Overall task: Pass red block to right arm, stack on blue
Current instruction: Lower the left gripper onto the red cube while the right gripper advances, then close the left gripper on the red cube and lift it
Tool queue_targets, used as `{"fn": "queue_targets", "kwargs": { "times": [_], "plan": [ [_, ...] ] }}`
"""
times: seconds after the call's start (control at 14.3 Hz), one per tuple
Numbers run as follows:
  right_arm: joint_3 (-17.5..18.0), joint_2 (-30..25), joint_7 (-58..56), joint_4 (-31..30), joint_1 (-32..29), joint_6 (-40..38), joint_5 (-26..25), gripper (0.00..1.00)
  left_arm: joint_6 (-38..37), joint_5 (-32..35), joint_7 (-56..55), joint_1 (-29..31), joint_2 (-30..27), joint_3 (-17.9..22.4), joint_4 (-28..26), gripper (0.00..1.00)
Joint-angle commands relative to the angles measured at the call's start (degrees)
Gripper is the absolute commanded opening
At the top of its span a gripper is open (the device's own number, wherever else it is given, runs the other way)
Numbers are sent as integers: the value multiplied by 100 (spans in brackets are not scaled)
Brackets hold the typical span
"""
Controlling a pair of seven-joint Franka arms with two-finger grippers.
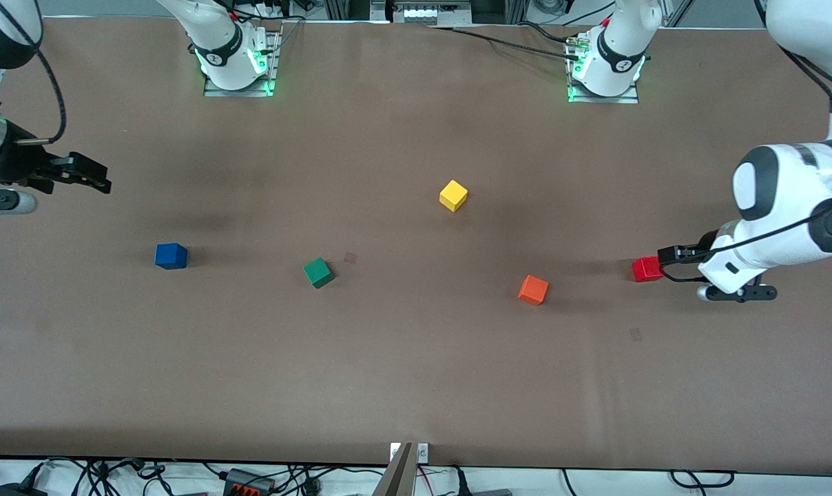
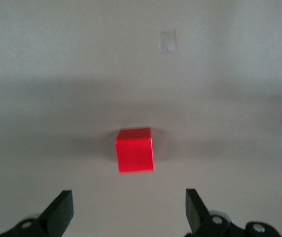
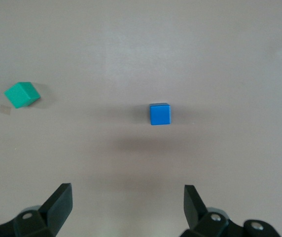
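Observation:
I should next grab the block by two opposite sides with my left gripper, so that I can pass the red block [image 1: 645, 269] to my right arm.
The red block [image 1: 645, 269] lies on the brown table near the left arm's end. My left gripper [image 1: 666, 253] hangs low right beside it, open and empty. In the left wrist view the red block [image 2: 135, 149] sits just ahead of the spread fingers [image 2: 62, 211], not between them; the left gripper [image 2: 129, 212] holds nothing. The blue cube [image 1: 171, 255] lies near the right arm's end. My right gripper [image 1: 92, 178] waits in the air over that end of the table, open and empty. The right wrist view shows the blue cube [image 3: 159, 114] ahead of the right gripper [image 3: 127, 207].
A green cube [image 1: 318, 272] lies beside the blue one toward the table's middle and also shows in the right wrist view [image 3: 22, 94]. An orange cube [image 1: 533, 289] lies beside the red block. A yellow cube [image 1: 453, 195] sits farther from the front camera.

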Motion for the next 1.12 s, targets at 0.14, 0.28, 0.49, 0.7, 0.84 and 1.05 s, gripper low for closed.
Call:
{"fn": "queue_targets", "kwargs": {
  "times": [0.14, 0.28, 0.49, 0.7, 0.84, 1.05],
  "plan": [
    [-45, 83, 28, -38, 13, -315, 832, 100, 1297, -20, 114, 71, -21, 1, -844, 100],
    [-53, 240, -15, -20, -5, -253, 1307, 100, 1841, -20, 114, 114, 110, 1, -1151, 100],
    [-53, 461, -50, -12, -49, -289, 1835, 100, 2809, -20, 114, 106, 277, -8, -1644, 99],
    [-53, 584, -68, 41, -136, -314, 2555, 100, 2916, -20, 157, 115, 375, -8, -1645, 86],
    [-53, 734, -86, 67, -137, -367, 2636, 100, 2916, -20, 193, 106, 392, -8, -1636, 51],
    [-27, 865, -68, 68, -128, -359, 2663, 100, 2916, -20, 219, 115, 410, -8, -1558, 30]
  ]
}}
